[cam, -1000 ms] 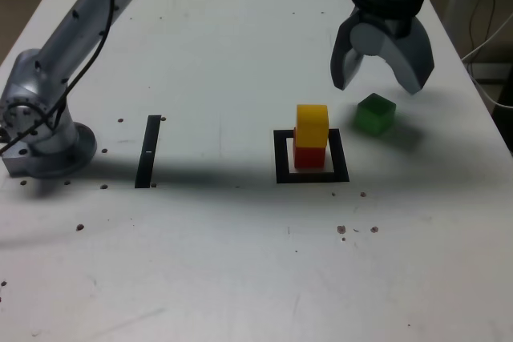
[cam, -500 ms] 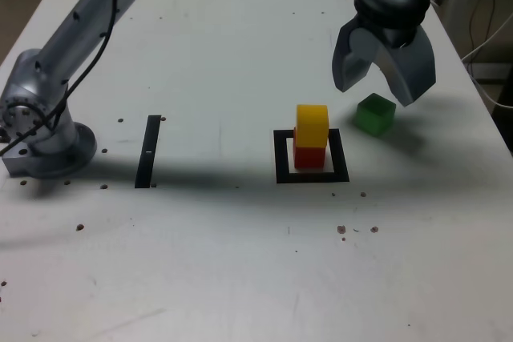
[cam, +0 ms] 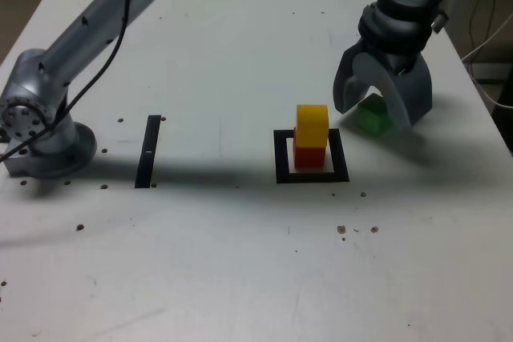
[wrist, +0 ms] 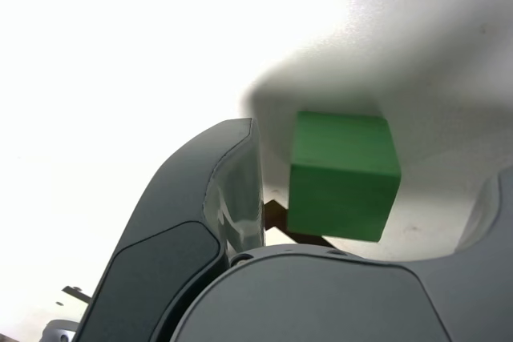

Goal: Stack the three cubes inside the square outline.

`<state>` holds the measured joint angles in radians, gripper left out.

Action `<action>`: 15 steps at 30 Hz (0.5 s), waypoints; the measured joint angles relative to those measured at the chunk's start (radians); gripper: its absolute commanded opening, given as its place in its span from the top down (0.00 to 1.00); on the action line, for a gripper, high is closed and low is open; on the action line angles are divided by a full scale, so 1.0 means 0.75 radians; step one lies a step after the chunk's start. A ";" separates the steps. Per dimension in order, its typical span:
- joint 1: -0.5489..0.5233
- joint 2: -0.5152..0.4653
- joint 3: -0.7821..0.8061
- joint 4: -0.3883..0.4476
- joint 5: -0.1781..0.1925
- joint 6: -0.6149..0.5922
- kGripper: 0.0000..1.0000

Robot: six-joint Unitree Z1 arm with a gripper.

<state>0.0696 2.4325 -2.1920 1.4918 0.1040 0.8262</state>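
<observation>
I should close my gripper on the cube now, because my fingers reach down around the green cube (cam: 373, 117) on either side of it.
In the exterior view a yellow cube (cam: 312, 125) sits on a red cube (cam: 309, 156), both inside the black square outline (cam: 280, 159). The green cube (cam: 373, 117) rests on the table to the exterior view's right of the stack, just outside the outline. My gripper (cam: 376, 113) is down over the green cube, open, with one finger on each side of it. The wrist view shows the green cube (wrist: 343, 174) between the fingers (wrist: 228, 190), with a gap of table visible beside it. The gripper (wrist: 373, 154) holds nothing.
A narrow black strip (cam: 148, 150) lies on the white table (cam: 240, 262) at the exterior view's left of the outline. The arm's base (cam: 40, 138) stands at the far left, its links crossing above the table's back. Cables (cam: 489, 30) hang past the right edge.
The gripper has come down from above and behind the green cube until its fingers straddle it. The jaws have stayed open. No cube has moved.
</observation>
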 measured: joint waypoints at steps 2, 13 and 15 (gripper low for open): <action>-0.005 0.000 -0.004 0.000 0.000 -0.013 0.16; -0.017 0.000 -0.018 -0.014 -0.005 -0.097 0.59; -0.017 0.000 -0.020 -0.021 -0.010 -0.102 0.59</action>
<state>0.0572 2.4327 -2.2072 1.4760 0.0969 0.7497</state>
